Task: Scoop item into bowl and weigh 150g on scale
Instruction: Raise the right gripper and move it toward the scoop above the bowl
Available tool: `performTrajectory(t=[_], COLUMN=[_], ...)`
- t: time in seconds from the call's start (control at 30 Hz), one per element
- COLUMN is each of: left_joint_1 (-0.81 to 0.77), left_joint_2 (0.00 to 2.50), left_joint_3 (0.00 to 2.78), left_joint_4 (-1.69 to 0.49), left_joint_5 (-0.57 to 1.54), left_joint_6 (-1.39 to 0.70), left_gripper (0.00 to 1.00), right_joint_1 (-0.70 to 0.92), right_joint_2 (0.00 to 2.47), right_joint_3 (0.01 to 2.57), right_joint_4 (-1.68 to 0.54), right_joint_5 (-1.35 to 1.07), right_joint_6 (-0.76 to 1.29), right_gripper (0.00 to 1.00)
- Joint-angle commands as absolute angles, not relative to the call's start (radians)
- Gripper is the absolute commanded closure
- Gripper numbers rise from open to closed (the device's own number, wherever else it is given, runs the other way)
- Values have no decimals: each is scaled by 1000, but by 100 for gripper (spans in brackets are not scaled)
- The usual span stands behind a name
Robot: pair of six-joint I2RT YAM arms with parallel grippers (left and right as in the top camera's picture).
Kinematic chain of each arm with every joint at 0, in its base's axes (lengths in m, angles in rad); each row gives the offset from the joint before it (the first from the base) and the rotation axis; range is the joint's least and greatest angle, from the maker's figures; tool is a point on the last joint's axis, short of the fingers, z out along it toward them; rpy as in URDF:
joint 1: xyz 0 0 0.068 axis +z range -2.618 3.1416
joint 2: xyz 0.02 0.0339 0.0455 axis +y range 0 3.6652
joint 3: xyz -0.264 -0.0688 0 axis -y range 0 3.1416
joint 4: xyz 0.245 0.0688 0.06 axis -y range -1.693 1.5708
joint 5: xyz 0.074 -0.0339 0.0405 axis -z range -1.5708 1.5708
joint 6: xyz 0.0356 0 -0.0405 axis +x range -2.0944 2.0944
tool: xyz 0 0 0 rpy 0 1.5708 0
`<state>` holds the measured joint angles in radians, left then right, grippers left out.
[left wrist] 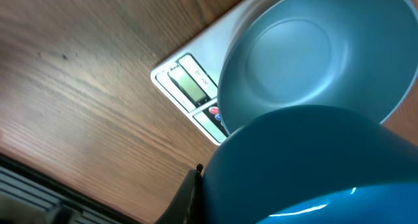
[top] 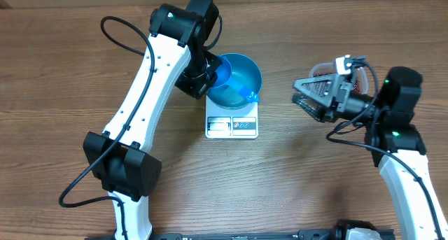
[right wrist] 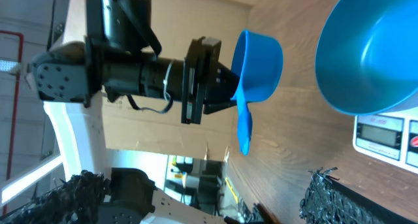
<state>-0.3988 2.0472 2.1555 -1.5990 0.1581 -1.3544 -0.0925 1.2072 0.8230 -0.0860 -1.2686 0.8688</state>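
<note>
It isn't time to close yet: my right gripper is short of the scoop, and its handle (top: 248, 94) (right wrist: 244, 128) is beyond the open fingers, so they would miss if I closed now. My right gripper will first move toward the handle.
The blue bowl (top: 238, 75) stands on the white scale (top: 232, 122); its inside (left wrist: 307, 61) shows bare blue. My left gripper (top: 206, 75) is shut on a small blue scoop (top: 225, 73), held over the bowl's left rim with its handle (right wrist: 243, 129) pointing right across the bowl. From the right wrist the scoop cup (right wrist: 258, 57) hangs left of the bowl (right wrist: 372, 54). My right gripper (top: 311, 96) stands open to the right of the scale with nothing in it. Behind it a clear tub (top: 325, 66) shows some dark red beans (top: 362, 78), mostly hidden.
The scale's display and buttons (left wrist: 192, 87) face the table's front edge. Bare wooden table (top: 294, 177) lies in front of the scale and between the two arms. The left arm's base (top: 122, 166) stands at the front left.
</note>
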Motion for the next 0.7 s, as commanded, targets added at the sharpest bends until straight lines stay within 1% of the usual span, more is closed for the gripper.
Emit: performTrajectory(t=[0.0, 0.37, 0.67], left_joint_1=[-402, -472, -546], left_joint_2=[2048, 2048, 2048], left_joint_3=[2180, 2180, 2180], left_joint_4=[-1596, -1580, -1554], left_joint_5=[218, 249, 253], left_joint_6=[-1456, -1557, -1579], left_gripper=[96, 96, 96], right_joint_1=[-43, 91, 100], right_joint_2=[1203, 1203, 1203], right_joint_3=[844, 844, 844], right_joint_4=[-80, -81, -101], right_joint_5=[-1211, -1065, -979], right_joint_6=[886, 894, 894], right_gripper=[0, 0, 1])
